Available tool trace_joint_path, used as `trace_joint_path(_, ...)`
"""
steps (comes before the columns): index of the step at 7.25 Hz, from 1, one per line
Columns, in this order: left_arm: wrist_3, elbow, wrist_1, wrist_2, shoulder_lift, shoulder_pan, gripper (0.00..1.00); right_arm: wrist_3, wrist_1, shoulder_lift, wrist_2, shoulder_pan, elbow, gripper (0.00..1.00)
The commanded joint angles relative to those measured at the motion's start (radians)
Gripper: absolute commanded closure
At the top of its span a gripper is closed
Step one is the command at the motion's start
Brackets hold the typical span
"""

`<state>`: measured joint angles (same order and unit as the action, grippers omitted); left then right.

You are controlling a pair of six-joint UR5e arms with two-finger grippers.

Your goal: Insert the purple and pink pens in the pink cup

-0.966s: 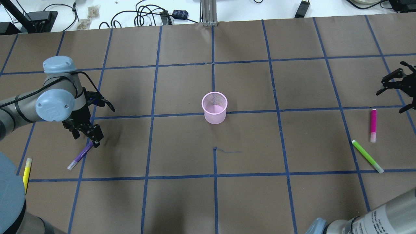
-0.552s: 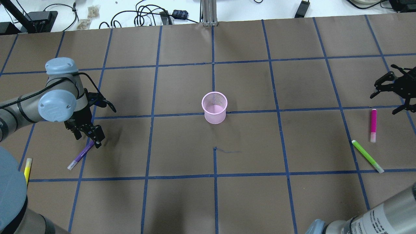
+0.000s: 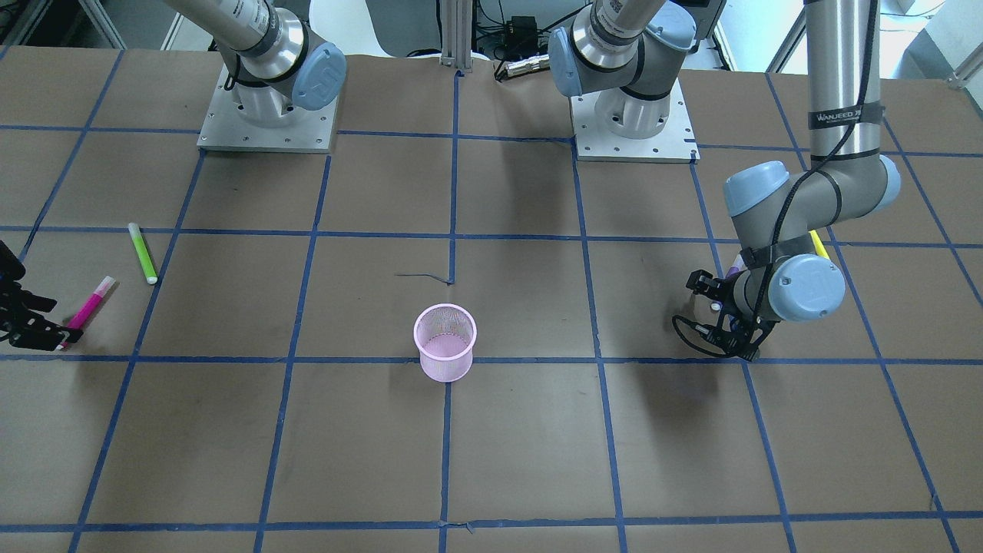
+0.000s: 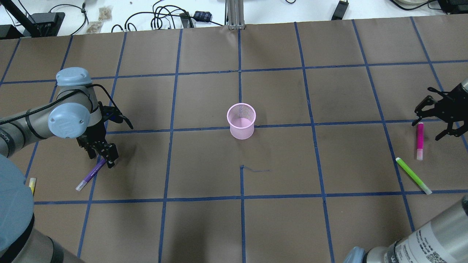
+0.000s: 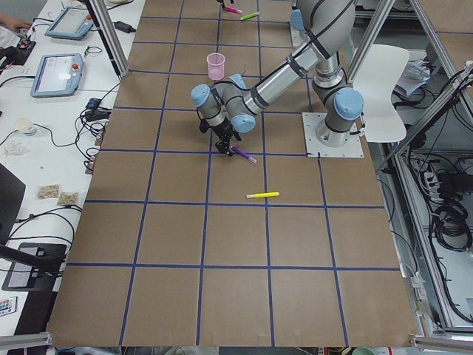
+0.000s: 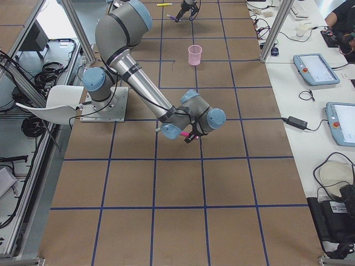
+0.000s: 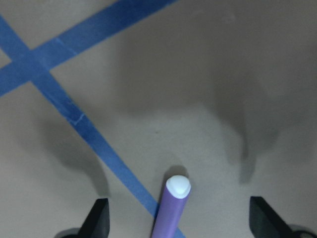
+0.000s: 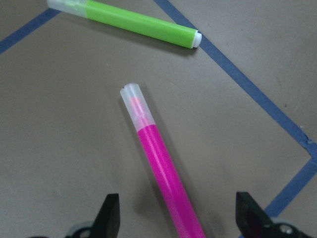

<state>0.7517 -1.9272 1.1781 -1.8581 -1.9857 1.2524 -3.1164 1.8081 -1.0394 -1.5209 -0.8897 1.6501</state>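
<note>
Next, the left gripper grabs the purple pen by its body below the pen's white end, to put the purple pen into the pink cup.
The pink mesh cup [image 4: 241, 121] stands upright at the table's middle and shows in the front view too [image 3: 445, 342]. The purple pen [image 4: 90, 175] lies flat at the left. My left gripper [image 4: 103, 156] is open and low over its upper end. In the left wrist view the pen [image 7: 171, 210] lies between the two fingertips [image 7: 99, 218], untouched. The pink pen [image 4: 420, 140] lies flat at the right. My right gripper [image 4: 427, 126] is open above its far end. In the right wrist view the pen [image 8: 163, 173] runs between the spread fingers [image 8: 110, 218].
A green pen [image 4: 413, 175] lies just in front of the pink pen. A yellow pen [image 4: 32, 183] lies at the left, partly behind my left arm. Cables and boxes [image 4: 164, 18] lie beyond the table's far edge.
My right gripper has moved down over the pink pen's far end. My left gripper has shifted slightly over the purple pen. The pens have not moved.
</note>
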Motion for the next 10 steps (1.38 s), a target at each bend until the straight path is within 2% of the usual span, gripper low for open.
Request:
trace_joint_path(1,0.038,0.004,-0.009,-0.062,-0.001,0.002,0.96,0.007,0.005,0.021,-0.002,0.000,0.002,0.22)
trace_joint_path(2,0.047,0.005,-0.011,-0.064,0.001,0.004,1.00,0.034,0.022,0.019,-0.037,0.000,-0.001,0.31)
trace_joint_path(3,0.054,0.008,-0.012,-0.067,0.004,0.002,1.00,0.041,0.022,0.025,-0.041,0.000,0.002,0.40)
trace_joint_path(4,0.054,0.010,-0.020,-0.066,0.004,0.004,1.00,0.045,0.022,0.021,-0.042,0.000,-0.003,0.61)
trace_joint_path(5,0.067,0.017,-0.032,-0.063,0.014,0.002,1.00,0.045,0.020,0.019,-0.041,0.000,-0.001,0.78)
trace_joint_path(6,0.081,0.036,-0.034,-0.053,0.021,0.002,1.00,0.047,0.019,0.019,-0.042,0.000,-0.003,0.88)
trace_joint_path(7,0.093,0.045,-0.034,-0.052,0.021,0.002,1.00,0.047,0.016,0.016,-0.045,0.000,-0.006,0.95)
trace_joint_path(8,0.092,0.044,-0.034,-0.047,0.021,0.002,1.00,0.048,0.016,0.001,-0.048,0.000,-0.016,0.96)
trace_joint_path(10,0.095,0.048,-0.038,-0.018,0.022,0.004,1.00,0.174,-0.016,-0.095,-0.039,0.000,-0.055,1.00)
